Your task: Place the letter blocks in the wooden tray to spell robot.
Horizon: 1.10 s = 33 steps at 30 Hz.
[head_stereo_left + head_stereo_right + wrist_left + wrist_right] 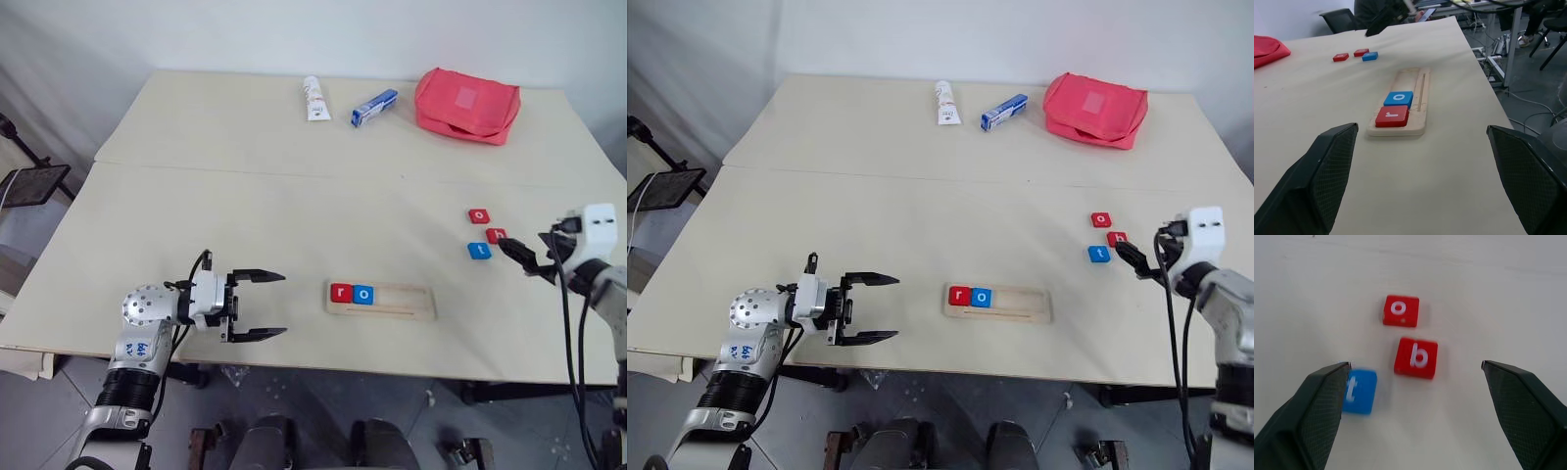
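My right gripper needs to move about 4 cm toward the red b block and come down about 3 cm before it closes on the block, because my fingers are still short of the block and slightly above it in the right wrist view.
The wooden tray (381, 299) lies near the table's front edge, holding a red "r" block (341, 292) and a blue "o" block (363, 294) at its left end. Three loose letter blocks sit to the right: a red "o" (1400, 311), a red "b" (1416, 357) and a blue "t" (1359, 391). My right gripper (521, 257) hovers open just right of them, its fingers (1528, 406) wide, the "b" between them from the wrist view. My left gripper (260, 305) stands open left of the tray, pointing at it, holding nothing.
At the table's far side lie a white tube (314, 99), a blue-and-white box (374, 108) and a red pouch (466, 105). A seam (294, 174) crosses the table. A black stand (29, 184) sits off the left edge.
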### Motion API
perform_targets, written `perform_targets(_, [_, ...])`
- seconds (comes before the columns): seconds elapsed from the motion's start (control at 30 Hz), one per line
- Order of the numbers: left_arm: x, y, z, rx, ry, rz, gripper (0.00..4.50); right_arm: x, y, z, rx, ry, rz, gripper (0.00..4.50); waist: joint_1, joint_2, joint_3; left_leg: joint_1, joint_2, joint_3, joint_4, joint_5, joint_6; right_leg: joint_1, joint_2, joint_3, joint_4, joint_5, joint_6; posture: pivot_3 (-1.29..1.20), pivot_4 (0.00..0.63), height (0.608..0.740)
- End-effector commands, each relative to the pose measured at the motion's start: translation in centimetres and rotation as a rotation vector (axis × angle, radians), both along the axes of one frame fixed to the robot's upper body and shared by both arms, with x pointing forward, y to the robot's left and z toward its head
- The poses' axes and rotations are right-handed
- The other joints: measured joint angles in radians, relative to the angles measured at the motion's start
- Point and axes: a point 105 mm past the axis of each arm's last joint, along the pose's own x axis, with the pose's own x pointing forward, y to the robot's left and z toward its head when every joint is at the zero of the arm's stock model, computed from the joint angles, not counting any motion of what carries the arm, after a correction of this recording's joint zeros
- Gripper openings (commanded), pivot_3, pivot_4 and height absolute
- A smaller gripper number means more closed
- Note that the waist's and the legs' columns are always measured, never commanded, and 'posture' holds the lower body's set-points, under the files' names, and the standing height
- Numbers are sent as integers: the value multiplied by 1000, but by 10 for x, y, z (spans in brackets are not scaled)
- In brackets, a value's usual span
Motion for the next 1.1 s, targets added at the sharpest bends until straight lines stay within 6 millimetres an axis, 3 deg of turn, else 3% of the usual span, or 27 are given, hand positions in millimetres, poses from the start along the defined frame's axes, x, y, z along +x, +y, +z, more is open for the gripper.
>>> perform_targets(0.03, [-2, -2, 7, -13, -40, 4, 4472, 8, -8, 6, -20, -11, -13, 4500, -1, 0, 0, 0, 0, 0, 0, 0, 0, 0, 0, 0, 0, 0, 0, 0, 150, 740])
perform_targets(0.2, [-4, 0, 7, -9, -45, 17, 4472, 19, -9, -8, -7, 97, -20, 4500, -6, 0, 0, -1, 0, 0, -1, 0, 0, 0, -1, -1, 0, 0, 0, 0, 150, 740])
perform_targets(0.4, [-6, -1, 7, -17, -47, 35, 4472, 30, -7, -13, -15, 96, -22, 4500, -5, 0, 0, -1, 0, 0, -1, 0, 0, -1, -1, -1, 0, 0, 0, 0, 150, 740])
perform_targets(0.9, [-6, -4, 9, -26, -52, 50, 4472, 37, -7, -22, -13, 141, -35, 4500, -7, 0, 0, -1, 0, 0, -1, 0, 0, -1, -1, -1, -1, 0, 0, 0, 150, 740])
perform_targets(1.03, [-6, -5, 9, -28, -55, 49, 4500, 39, -6, -26, -10, 154, -42, 3578, -8, 0, 0, -1, 0, 0, -1, 0, 0, 0, -1, -1, -1, 0, 0, 0, 150, 740])
perform_targets(1.1, [-5, -5, 9, -27, -56, 48, 4500, 40, -4, -26, -7, 151, -39, 2898, -8, 0, 0, -1, 0, 0, -1, 0, 0, 0, -1, -1, -1, 0, 0, 0, 150, 740])
